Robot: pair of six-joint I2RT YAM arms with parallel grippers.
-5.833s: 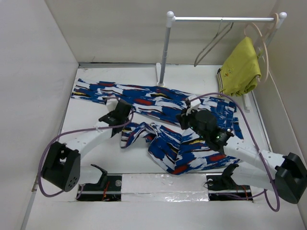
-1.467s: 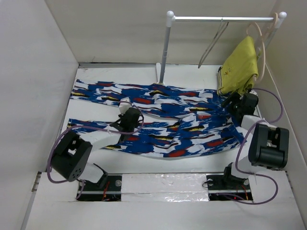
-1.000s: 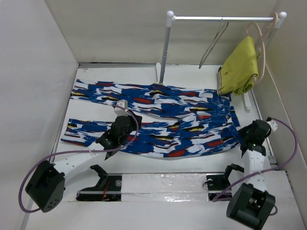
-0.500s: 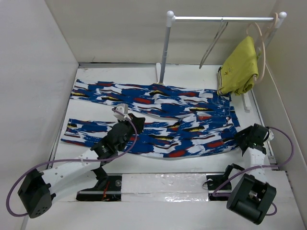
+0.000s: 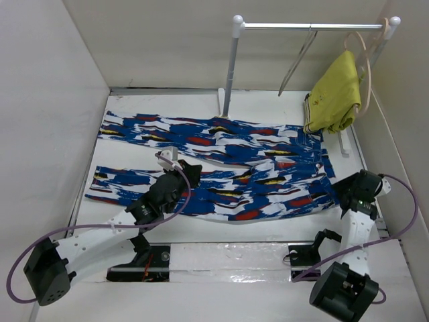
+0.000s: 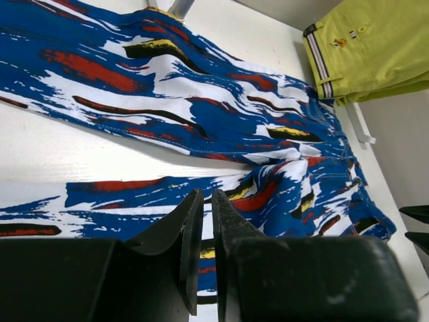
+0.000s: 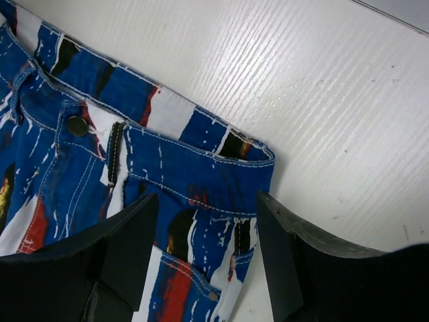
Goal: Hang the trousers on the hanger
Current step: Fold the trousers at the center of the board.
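Note:
My right gripper is going to grab the trousers' near waistband corner (image 5: 333,194) (image 7: 242,176) next. Then it can fold the near leg onto the far one for hanging.
The trousers (image 5: 234,154), printed blue and white with red, yellow and black dashes, lie flat on the table, legs to the left and waist to the right. The grey hanger (image 5: 299,59) hangs from the rail at the back, away from both arms. My left gripper (image 5: 191,171) hovers over the near leg (image 6: 134,74). Its jaws (image 6: 207,193) are all but shut, with a thin slit and nothing in it. My right gripper (image 5: 353,191) stands open above the near corner of the waistband (image 7: 167,168), fingers either side of it and not touching it (image 7: 206,198).
A white rail (image 5: 308,27) on a post (image 5: 230,74) crosses the back. A yellow garment (image 5: 335,94) on a pale beige hanger (image 5: 365,60) hangs at its right end, close to the trousers' waist. White walls close in the table on the left, back and right.
My right gripper has opened from shut and come down to the waistband corner. My left gripper has slid a little right over the near leg. The trousers were crumpled and now lie spread flat.

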